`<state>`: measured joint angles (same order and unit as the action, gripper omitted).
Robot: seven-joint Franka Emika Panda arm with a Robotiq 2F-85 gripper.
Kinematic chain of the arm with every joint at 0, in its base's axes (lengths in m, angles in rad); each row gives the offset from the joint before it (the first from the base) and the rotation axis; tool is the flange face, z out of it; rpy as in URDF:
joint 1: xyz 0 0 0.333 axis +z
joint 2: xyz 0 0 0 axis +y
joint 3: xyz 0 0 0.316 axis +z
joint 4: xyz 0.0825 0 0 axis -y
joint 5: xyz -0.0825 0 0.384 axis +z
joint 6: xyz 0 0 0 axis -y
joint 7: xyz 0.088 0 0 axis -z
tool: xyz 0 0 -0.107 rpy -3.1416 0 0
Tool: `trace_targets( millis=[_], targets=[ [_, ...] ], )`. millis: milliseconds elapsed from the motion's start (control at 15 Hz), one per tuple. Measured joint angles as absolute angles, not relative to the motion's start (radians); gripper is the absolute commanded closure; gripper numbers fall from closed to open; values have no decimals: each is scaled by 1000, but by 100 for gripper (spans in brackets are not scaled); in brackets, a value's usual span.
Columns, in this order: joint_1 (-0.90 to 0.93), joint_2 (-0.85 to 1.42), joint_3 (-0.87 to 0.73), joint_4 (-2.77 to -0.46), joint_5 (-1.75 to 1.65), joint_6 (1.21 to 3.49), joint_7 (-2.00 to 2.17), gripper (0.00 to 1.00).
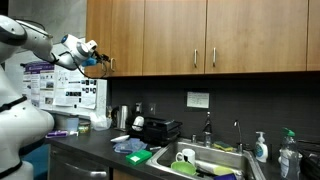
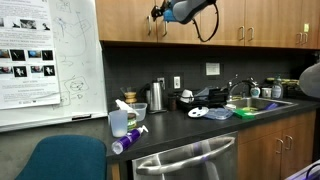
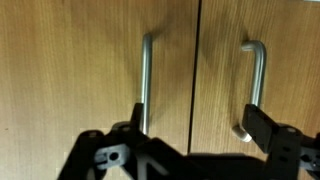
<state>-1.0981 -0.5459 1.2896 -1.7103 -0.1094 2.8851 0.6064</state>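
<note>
I would miss if I closed now, as the door seam is between my fingers; I must first shift left in the wrist view, then close on the bar handle [image 3: 146, 80].
My gripper [image 3: 198, 128] is open and empty, held up against the wooden upper cabinets. In the wrist view its two black fingers stand wide apart, and the seam between two cabinet doors runs between them. The left door's metal bar handle [image 3: 146, 80] runs down by the left finger. The right door's handle [image 3: 258, 85] ends just beside the right finger. I cannot tell whether either finger touches a handle. In both exterior views the gripper [image 1: 95, 55] [image 2: 158, 12] is at the handles of the leftmost upper cabinet doors [image 1: 113, 35].
Below is a dark counter [image 2: 200, 125] with a sink [image 1: 215, 160], a metal kettle [image 2: 156, 96], a spray bottle [image 2: 121, 118], a plate [image 2: 198, 112] and a green box [image 1: 138, 156]. A whiteboard [image 2: 50, 60] hangs on the wall, with a blue chair [image 2: 65, 160] and a dishwasher [image 2: 190, 160] below.
</note>
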Motion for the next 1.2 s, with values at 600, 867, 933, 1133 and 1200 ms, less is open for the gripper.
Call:
trace_targets(
  millis=[600,867,933,1133,1200],
  targets=[
    [-1140,-546,1306,-1712,-109,2850,607,48],
    [-1150,-547,1315,-1713,-109,2848,607,79],
    [-1151,-548,1313,-1713,-109,2846,607,85],
    [-1156,-548,1306,-1714,-109,2840,607,100],
    [-1157,-549,1302,-1715,-109,2838,607,100]
  ],
)
